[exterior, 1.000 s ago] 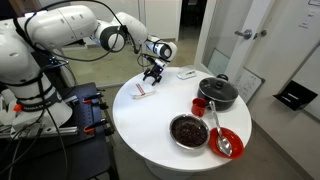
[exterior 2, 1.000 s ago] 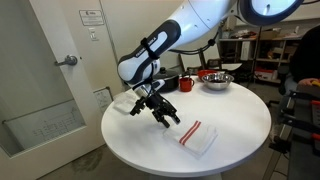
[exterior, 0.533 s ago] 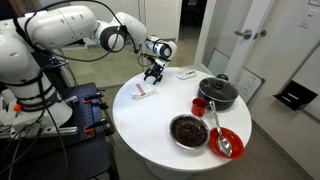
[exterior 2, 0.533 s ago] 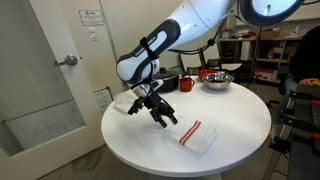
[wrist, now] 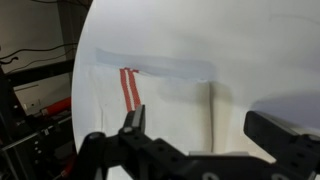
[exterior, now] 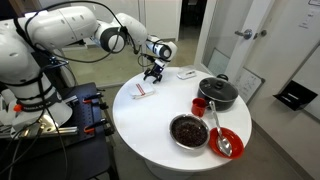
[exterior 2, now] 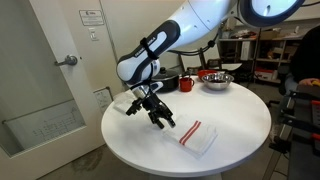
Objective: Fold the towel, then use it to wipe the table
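The white towel has a plain edge away from the red stripes. My gripper should grab that edge next, with fingers on either side, to fold that side of the towel over.
A white towel with red stripes (exterior: 143,91) lies flat on the round white table (exterior: 160,125) near its edge. It also shows in an exterior view (exterior 2: 198,137) and at the left of the wrist view (wrist: 128,88). My gripper (exterior: 152,74) is open and empty, hovering just above the table beside the towel (exterior 2: 158,116). In the wrist view the two fingers (wrist: 208,130) stand wide apart over the towel's right part, with nothing between them.
A black pot (exterior: 217,93), a red mug (exterior: 200,106), a dark bowl (exterior: 189,130) and a red plate with a spoon (exterior: 227,141) stand on the far half. A small white item (exterior: 186,74) lies by the rim. A door (exterior 2: 50,80) stands nearby.
The open gripper has edged slightly sideways, a little away from the towel. The towel has not moved.
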Controlling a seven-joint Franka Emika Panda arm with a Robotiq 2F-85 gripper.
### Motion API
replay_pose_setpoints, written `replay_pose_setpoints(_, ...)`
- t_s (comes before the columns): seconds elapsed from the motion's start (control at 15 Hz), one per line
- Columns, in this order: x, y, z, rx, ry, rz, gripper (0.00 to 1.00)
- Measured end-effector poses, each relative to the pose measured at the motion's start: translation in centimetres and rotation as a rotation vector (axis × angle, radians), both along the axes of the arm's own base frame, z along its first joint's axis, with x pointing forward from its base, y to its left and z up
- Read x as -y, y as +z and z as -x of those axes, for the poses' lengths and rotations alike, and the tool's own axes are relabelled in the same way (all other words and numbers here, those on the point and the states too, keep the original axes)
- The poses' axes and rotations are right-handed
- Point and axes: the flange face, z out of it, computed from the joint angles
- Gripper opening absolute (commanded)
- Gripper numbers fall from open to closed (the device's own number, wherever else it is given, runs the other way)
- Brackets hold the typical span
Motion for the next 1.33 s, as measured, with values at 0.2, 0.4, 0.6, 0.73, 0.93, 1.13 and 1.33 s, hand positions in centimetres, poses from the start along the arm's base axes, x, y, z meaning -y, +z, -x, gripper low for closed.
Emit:
replay_pose_setpoints(0.2, 0.2, -0.4, 0.6, -0.043, -0.01, -0.003, 1.0)
replay_pose_setpoints(0.4, 0.6, -0.5, 1.4, -0.105, -0.014, 0.008, 1.0)
replay_pose_setpoints(0.6, 0.8, -0.6, 2.1, -0.152, -0.011, 0.021, 1.0)
replay_pose_setpoints(0.73, 0.8, -0.8, 2.5, -0.176, -0.01, 0.028, 1.0)
replay_pose_setpoints(0.93, 0.9, -1.3, 2.8, -0.187, -0.016, 0.039, 0.66)
replay_pose_setpoints(1.13, 1.1, -1.4, 2.9, -0.191, -0.031, 0.052, 0.43)
replay_pose_setpoints(1.33, 1.4, -1.9, 3.1, -0.203, -0.039, 0.061, 0.21)
